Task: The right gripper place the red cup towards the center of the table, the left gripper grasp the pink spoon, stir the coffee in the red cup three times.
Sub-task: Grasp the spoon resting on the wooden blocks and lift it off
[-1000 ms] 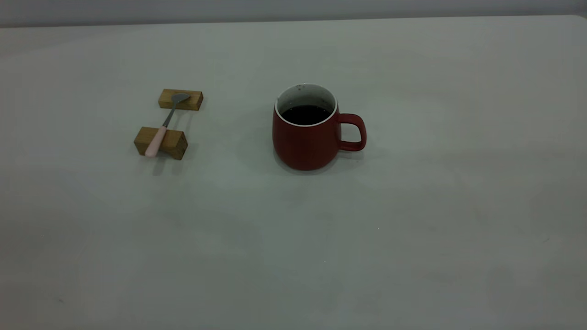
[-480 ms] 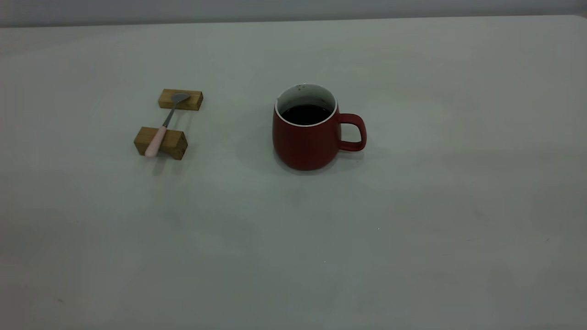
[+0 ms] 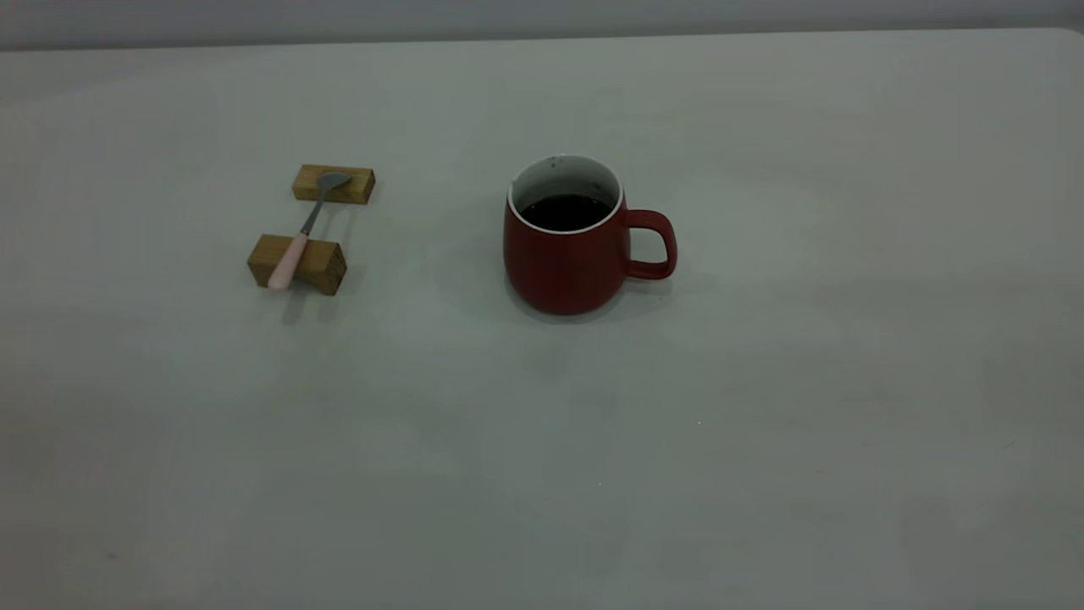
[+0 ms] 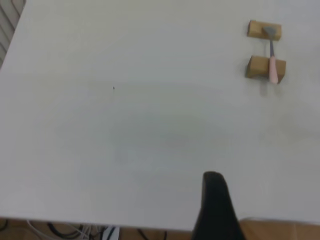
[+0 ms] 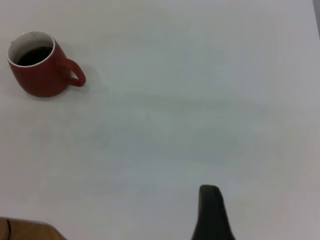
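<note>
The pink spoon should be picked up next by its pink handle (image 3: 289,261) with my left gripper. Then it can stir the coffee in the red cup (image 3: 566,267).
The red cup (image 3: 566,267) stands upright near the middle of the table (image 3: 762,424), its handle toward the exterior view's right. Dark coffee (image 3: 564,212) fills it below the white rim. To the left, the pink spoon (image 3: 298,237) lies bridged across two wooden blocks, bowl on the far block. Neither gripper shows in the exterior view. The left gripper (image 4: 215,210) shows only as a dark tip over the table's near edge, far from the spoon (image 4: 272,67). Another dark tip marks the right gripper (image 5: 212,212), well away from the cup (image 5: 40,75). Nothing is held.
The far wooden block (image 3: 333,184) and the near wooden block (image 3: 298,264) carry the spoon. Cables (image 4: 90,231) hang below the table's edge in the left wrist view. Bare tabletop surrounds the cup on all sides.
</note>
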`<state>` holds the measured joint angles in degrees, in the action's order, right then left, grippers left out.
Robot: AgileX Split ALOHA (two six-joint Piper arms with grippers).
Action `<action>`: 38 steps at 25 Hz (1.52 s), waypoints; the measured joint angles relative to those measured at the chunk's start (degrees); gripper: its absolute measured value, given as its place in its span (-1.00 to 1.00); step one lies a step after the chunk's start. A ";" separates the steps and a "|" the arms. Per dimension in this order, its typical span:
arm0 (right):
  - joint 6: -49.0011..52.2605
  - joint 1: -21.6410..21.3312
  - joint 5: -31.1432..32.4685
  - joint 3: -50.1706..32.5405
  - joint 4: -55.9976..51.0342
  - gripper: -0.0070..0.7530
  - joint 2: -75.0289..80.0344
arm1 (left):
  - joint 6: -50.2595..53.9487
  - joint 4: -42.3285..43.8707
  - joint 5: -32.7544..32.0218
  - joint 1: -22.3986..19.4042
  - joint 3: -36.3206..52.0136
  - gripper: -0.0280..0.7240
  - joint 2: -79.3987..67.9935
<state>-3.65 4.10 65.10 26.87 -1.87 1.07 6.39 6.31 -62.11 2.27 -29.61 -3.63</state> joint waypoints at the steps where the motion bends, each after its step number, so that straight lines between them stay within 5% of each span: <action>1: 0.00 0.00 0.00 0.00 0.00 0.55 0.00 | 0.00 0.05 1.51 0.00 -0.82 0.70 -2.59; 12: 0.00 0.00 -0.02 0.00 0.00 0.55 0.00 | 0.02 -3.86 23.90 0.16 -10.07 0.84 -52.89; 18: 0.00 0.00 -0.02 0.00 0.00 0.55 0.00 | 0.29 -6.00 32.50 4.57 -18.12 0.84 -78.91; 25: 0.00 0.00 -0.02 0.00 0.00 0.55 0.00 | 1.50 -7.18 36.88 8.96 -27.54 0.84 -100.97; 38: 0.00 0.00 -0.02 0.00 0.00 0.55 0.00 | 1.55 -8.67 43.86 10.27 -33.78 0.80 -118.53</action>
<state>-3.65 4.10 65.07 26.87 -1.87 1.07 7.94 -2.36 -18.25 12.54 -63.39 -122.16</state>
